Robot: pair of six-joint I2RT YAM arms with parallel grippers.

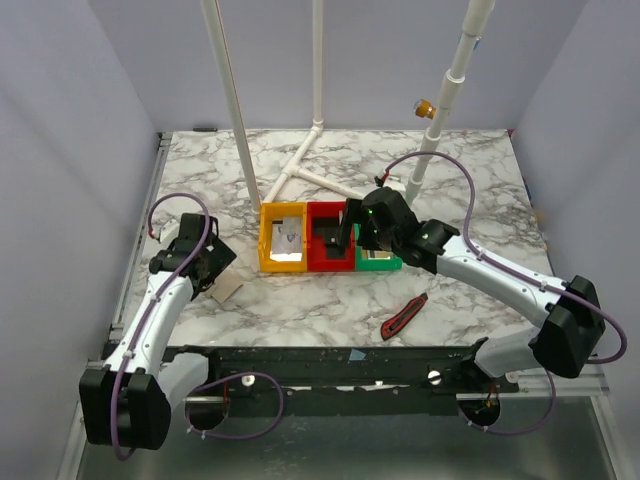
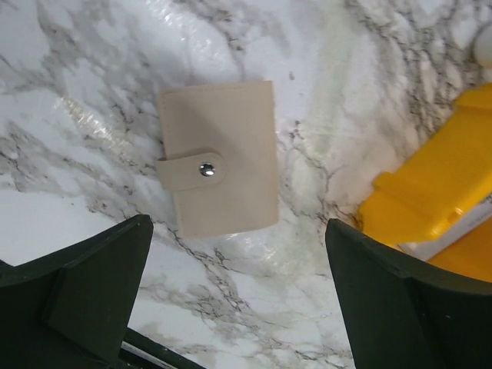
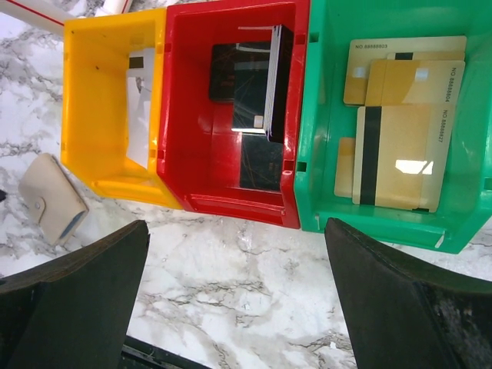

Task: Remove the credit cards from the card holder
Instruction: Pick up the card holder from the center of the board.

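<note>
Next, my left gripper reaches the card holder point(image 2: 219, 157) and grabs it by its sides at the strap, which leaves the strap caught between the fingers.
The card holder point(image 2: 219, 157) is a tan wallet lying flat on the marble, closed, with its strap snapped. It also shows in the top view point(image 1: 226, 291) and in the right wrist view point(image 3: 52, 197). My left gripper point(image 2: 238, 307) hovers above it, open and empty; the holder lies just beyond the fingertips. Several yellowish-gold credit cards point(image 3: 403, 131) lie in the green bin point(image 3: 323, 115). My right gripper point(image 3: 234, 300) is open and empty, held above the bins' front edge point(image 1: 362, 232).
The yellow bin point(image 3: 100, 100) holds a white card, the red bin point(image 3: 192, 115) holds dark cards. The bins stand in a row mid-table. A red-and-black tool point(image 1: 405, 316) lies on the marble at front right. White pipes stand at the back.
</note>
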